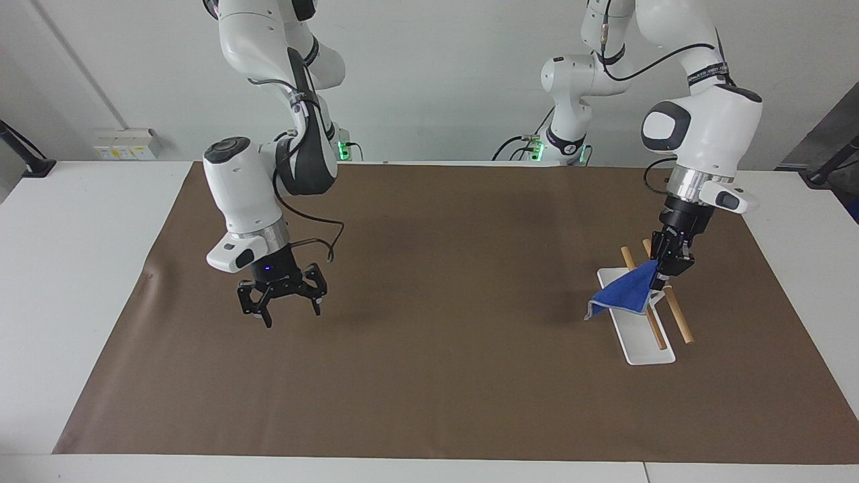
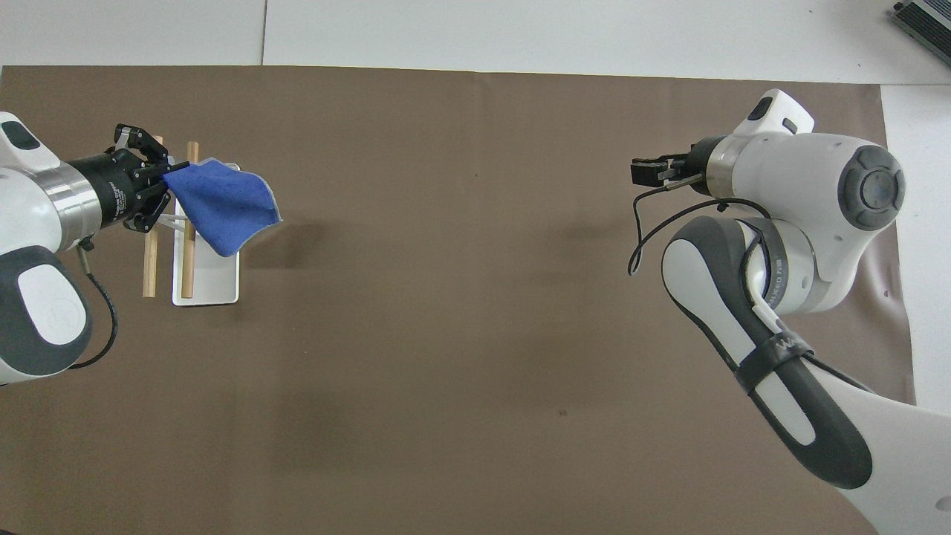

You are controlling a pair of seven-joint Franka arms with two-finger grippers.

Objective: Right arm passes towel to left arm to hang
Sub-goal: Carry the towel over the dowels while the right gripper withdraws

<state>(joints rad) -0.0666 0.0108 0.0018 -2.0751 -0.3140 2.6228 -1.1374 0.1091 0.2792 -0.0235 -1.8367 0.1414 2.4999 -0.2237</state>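
My left gripper should move the blue towel over both rods before releasing it: the towel stops short of the rod outside the white base.
My left gripper is shut on one corner of the blue towel, up in the air over the rack. The towel slopes down from that corner across the rack's white base and over one of its two wooden rods. I cannot tell whether the cloth touches that rod. My right gripper hangs open and holds nothing, low over the brown mat toward the right arm's end of the table. In the overhead view the left gripper sits above the rods, and the right gripper is well apart from it.
A brown mat covers most of the white table. The rack's base lies at the left arm's end of the mat. A loose black cable loops from the right arm's wrist.
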